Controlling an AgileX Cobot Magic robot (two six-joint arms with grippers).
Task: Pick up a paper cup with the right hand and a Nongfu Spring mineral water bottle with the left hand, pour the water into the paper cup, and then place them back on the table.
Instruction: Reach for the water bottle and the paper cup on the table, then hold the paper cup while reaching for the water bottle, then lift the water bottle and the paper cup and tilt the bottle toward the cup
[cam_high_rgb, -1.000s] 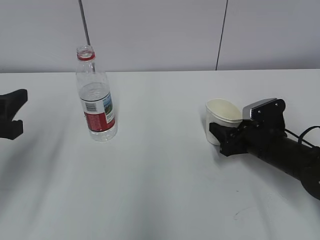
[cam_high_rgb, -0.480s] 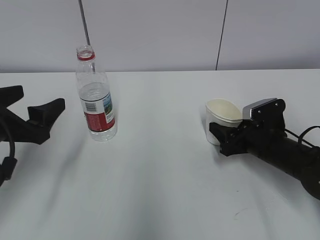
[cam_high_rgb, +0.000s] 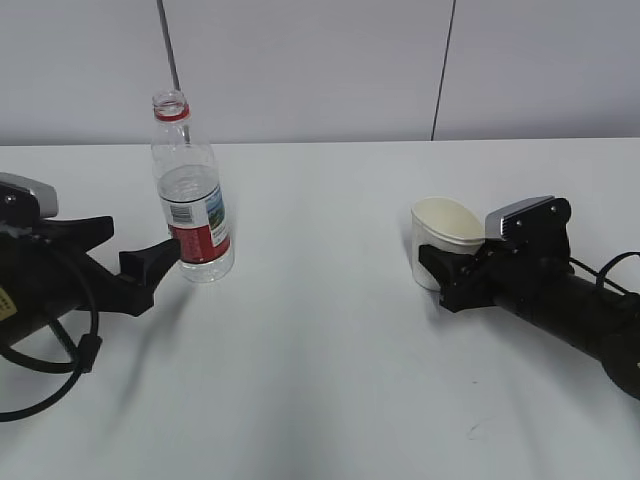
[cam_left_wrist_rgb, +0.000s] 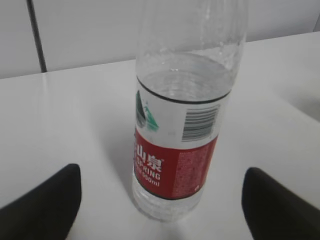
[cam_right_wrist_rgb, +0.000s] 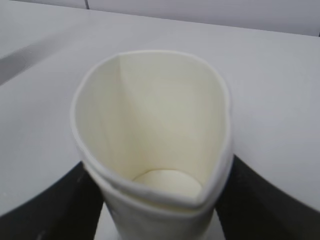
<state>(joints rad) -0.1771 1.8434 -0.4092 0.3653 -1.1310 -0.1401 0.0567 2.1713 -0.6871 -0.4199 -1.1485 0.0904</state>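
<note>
Next, my left gripper grabs the bottle's labelled body (cam_high_rgb: 200, 226) to lift the uncapped bottle and tilt it toward the paper cup, since my right gripper already holds the cup.
The Nongfu Spring bottle (cam_high_rgb: 193, 190) stands upright on the white table (cam_high_rgb: 320, 330) at the left, uncapped, partly full. In the left wrist view the bottle (cam_left_wrist_rgb: 182, 130) stands ahead, between the spread fingers. My left gripper (cam_high_rgb: 135, 255) is open, its fingertips (cam_high_rgb: 160, 252) just beside the bottle's base. The white paper cup (cam_high_rgb: 442, 240) stands at the right; its rim is squeezed to an oval in the right wrist view (cam_right_wrist_rgb: 155, 145). My right gripper (cam_high_rgb: 440, 270) is shut on the cup, which rests on the table.
A grey wall with a dark vertical seam (cam_high_rgb: 443, 70) and a thin rod (cam_high_rgb: 170, 45) rises behind the table. A small dark scuff (cam_high_rgb: 472, 432) marks the tabletop near the front right.
My left arm has moved right from the left edge to the bottle, with its fingers open. The right gripper and the cup have not moved.
</note>
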